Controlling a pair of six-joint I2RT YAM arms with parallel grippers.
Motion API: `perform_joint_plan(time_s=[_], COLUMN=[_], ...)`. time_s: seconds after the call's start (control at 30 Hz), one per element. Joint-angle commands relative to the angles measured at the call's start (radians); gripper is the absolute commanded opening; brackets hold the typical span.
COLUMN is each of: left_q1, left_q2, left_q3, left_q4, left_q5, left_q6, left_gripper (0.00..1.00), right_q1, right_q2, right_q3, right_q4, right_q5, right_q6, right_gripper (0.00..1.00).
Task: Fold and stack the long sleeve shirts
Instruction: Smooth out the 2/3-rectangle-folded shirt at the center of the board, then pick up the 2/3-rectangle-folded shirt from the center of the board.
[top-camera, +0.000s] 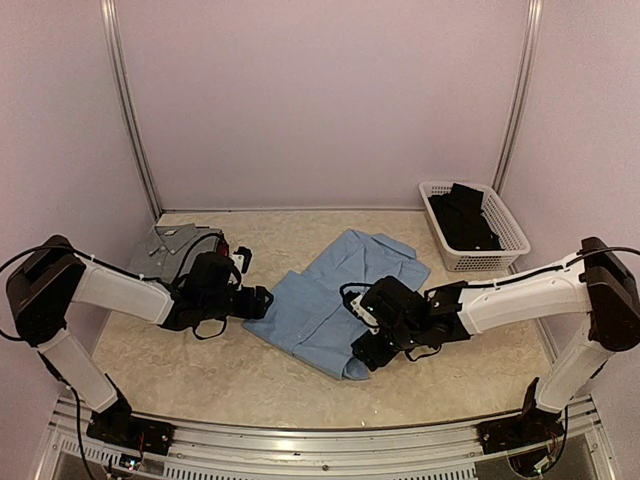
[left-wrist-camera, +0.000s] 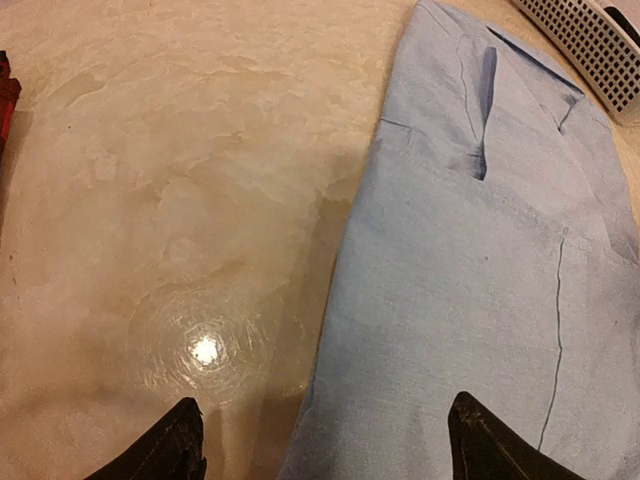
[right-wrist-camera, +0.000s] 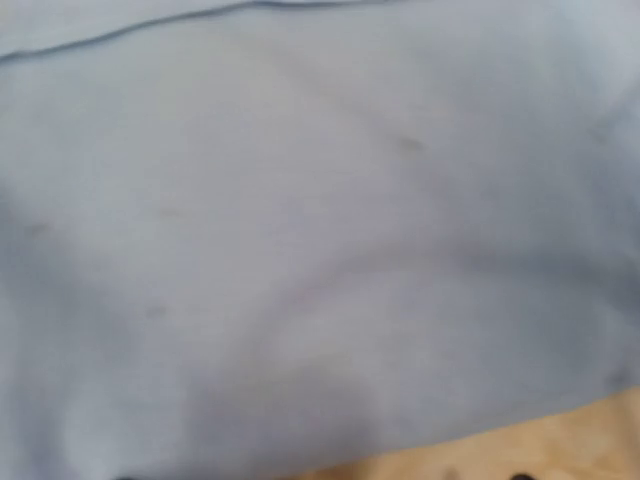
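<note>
The bottom of the light blue shirt (top-camera: 330, 295) needs to fold over toward the collar, so my right gripper should next grip the shirt by its near hem corner (top-camera: 356, 371).
The light blue long sleeve shirt (top-camera: 330, 295) lies partly folded in the middle of the table. It fills the right half of the left wrist view (left-wrist-camera: 480, 250) and nearly all of the blurred right wrist view (right-wrist-camera: 300, 200). A grey shirt (top-camera: 168, 243) lies folded at the back left. A sliver of red-and-black plaid (left-wrist-camera: 6, 88) shows at the left wrist view's edge. My left gripper (top-camera: 262, 298) hovers open over the blue shirt's left edge, its fingertips (left-wrist-camera: 175, 445) wide apart. My right gripper (top-camera: 362, 345) sits low over the shirt's near right part, open, with only dark fingertip tips showing.
A white mesh basket (top-camera: 505, 222) holding a dark garment stands at the back right, and its corner (left-wrist-camera: 590, 40) shows in the left wrist view. Bare beige tabletop (left-wrist-camera: 180, 220) lies left of the blue shirt. White walls close in the back and both sides.
</note>
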Motion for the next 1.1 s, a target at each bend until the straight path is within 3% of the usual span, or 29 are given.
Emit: perform_joint_plan(time_s=[0.0, 0.17, 0.37, 0.5, 0.7, 1.07], left_q1=[-0.005, -0.002, -0.001, 0.005, 0.017, 0.049], left_q2=[-0.07, -0.097, -0.105, -0.098, -0.093, -0.105], left_q3=[-0.018, -0.023, -0.026, -0.025, -0.026, -0.038], left_q4=[-0.04, -0.061, -0.066, -0.061, -0.061, -0.065], left_q5=[-0.058, -0.09, -0.097, -0.095, -0.095, -0.072], left_q6=[0.008, 0.0, -0.01, -0.012, -0.019, -0.027], left_gripper=[0.8, 0.81, 0.81, 0.82, 0.82, 0.83], right_q1=[0.08, 0.156, 0.188, 0.218, 0.271, 0.317], right_q2=[-0.013, 0.033, 0.108, 0.079, 0.048, 0.175], right_q3=[0.023, 0.068, 0.137, 0.131, 0.14, 0.211], right_q4=[0.003, 0.027, -0.11, -0.112, -0.051, -0.039], right_q5=[0.068, 0.117, 0.231, 0.252, 0.213, 0.197], right_q6=[-0.011, -0.037, -0.004, 0.0, -0.047, -0.093], right_gripper=[0.8, 0.82, 0.81, 0.81, 0.82, 0.79])
